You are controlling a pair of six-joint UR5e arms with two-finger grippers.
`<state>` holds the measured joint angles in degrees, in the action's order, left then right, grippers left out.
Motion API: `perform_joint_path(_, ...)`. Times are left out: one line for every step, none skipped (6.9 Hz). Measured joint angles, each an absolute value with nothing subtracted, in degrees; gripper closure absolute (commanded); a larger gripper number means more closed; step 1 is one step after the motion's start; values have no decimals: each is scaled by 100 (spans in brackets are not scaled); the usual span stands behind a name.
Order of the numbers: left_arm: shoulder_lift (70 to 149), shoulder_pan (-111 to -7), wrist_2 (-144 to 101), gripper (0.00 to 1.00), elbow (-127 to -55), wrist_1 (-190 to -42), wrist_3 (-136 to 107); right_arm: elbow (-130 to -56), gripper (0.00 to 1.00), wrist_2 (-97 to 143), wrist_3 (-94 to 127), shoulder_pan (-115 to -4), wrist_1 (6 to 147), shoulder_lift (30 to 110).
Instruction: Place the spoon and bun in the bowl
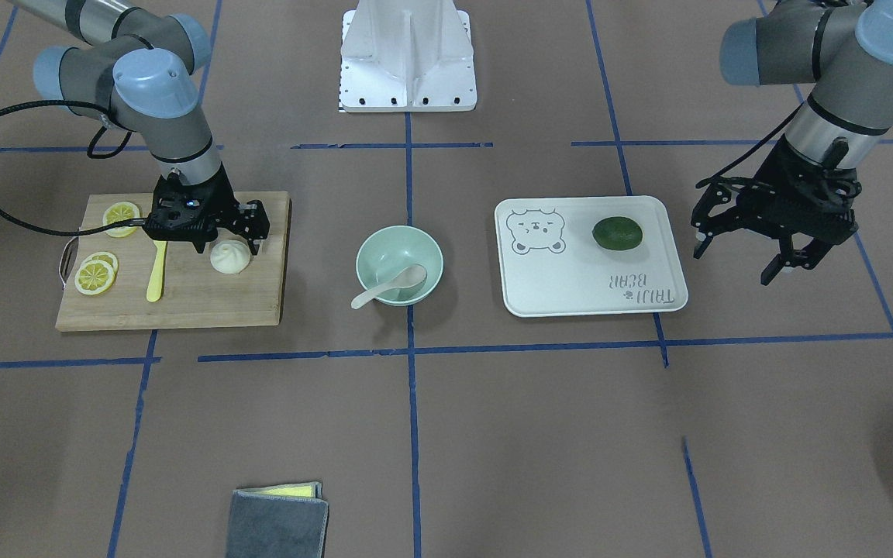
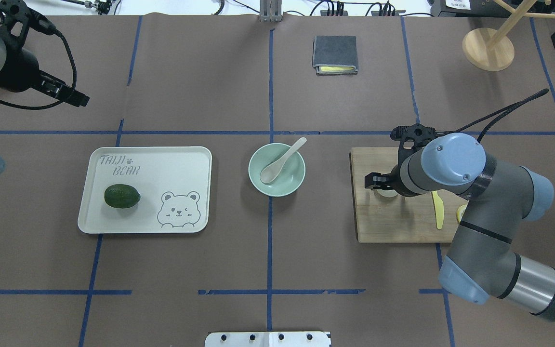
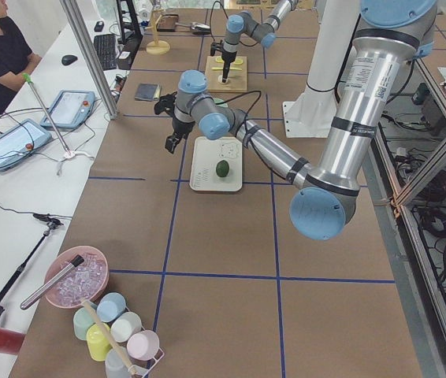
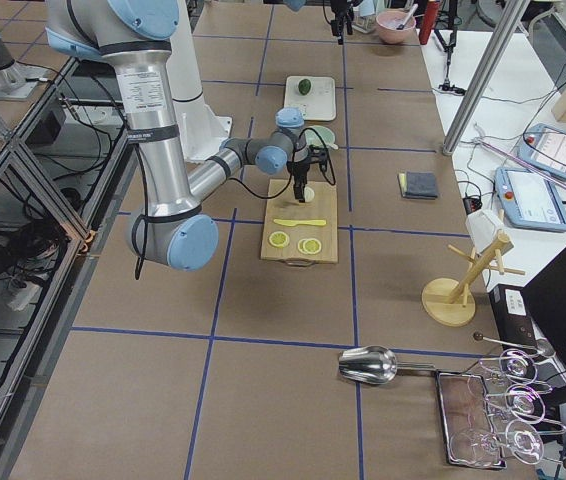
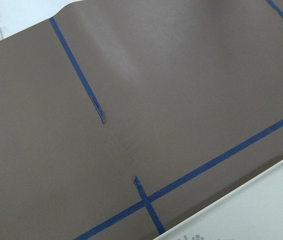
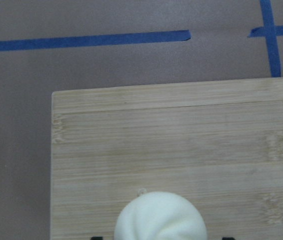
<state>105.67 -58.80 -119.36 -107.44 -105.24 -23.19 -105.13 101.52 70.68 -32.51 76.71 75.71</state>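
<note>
The right gripper grabs the bun [image 1: 229,258] by its round sides next, to put it in the mint-green bowl [image 1: 423,252] beside the spoon.
The white pleated bun [image 1: 229,258] sits on the wooden cutting board [image 1: 206,302]. My right gripper [image 1: 229,245] is open and low over it, one finger on each side. The right wrist view shows the bun [image 6: 160,221] at the bottom centre, between the two dark fingertips. The pale spoon [image 1: 388,287] lies in the mint-green bowl [image 1: 423,252], scoop inside, handle over the rim. Both show in the overhead view, the spoon [image 2: 282,161] inside the bowl [image 2: 291,185]. My left gripper [image 1: 737,260] is open and empty, above the table beside the tray.
A yellow plastic knife [image 1: 156,271] and lemon slices [image 1: 95,276] lie on the board beside the bun. The white bear-printed tray [image 1: 570,283] holds a dark green avocado [image 1: 617,233]. A folded grey cloth [image 1: 276,521] lies near the far edge. A wooden stand [image 2: 488,49] is at the far right.
</note>
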Motion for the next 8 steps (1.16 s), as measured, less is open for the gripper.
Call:
perform_joint_path(10568,-5880,-11936,10,-10741,-10524,-2320,-10513,100,10143,7067,-3259,7667,7568)
perform_joint_path(10567,-5880,-11937,10,-10741,-10526,-2320,-10522,100,10146,7066,-3265,7667,7568)
perform_joint_path(10565,-5877,-11939,10,-10734,-10525,-2318,-10557,100,10167,7067,-3287,7670,7560)
perform_joint_path(10565,-5875,-11939,9,-10735,-10527,-2315,-10654,100,10195,7082,-3312,7672,7514)
perform_joint_path(10549,-5895,-11945,9,-10763,-10527,-2308,-10756,100,10204,7129,-3305,7738,7283)
perform_joint_path(10517,-5925,-11950,8,-10807,-10525,-2300,-10773,100,10205,7297,-3287,7990,6801)
perform_joint_path(10484,-5941,-11952,6,-10833,-10525,-2296,-10690,100,10203,7678,-3248,8309,6192)
perform_joint_path(10470,-5946,-11953,6,-10844,-10523,-2292,-10435,100,10189,8091,-3153,8451,5622)
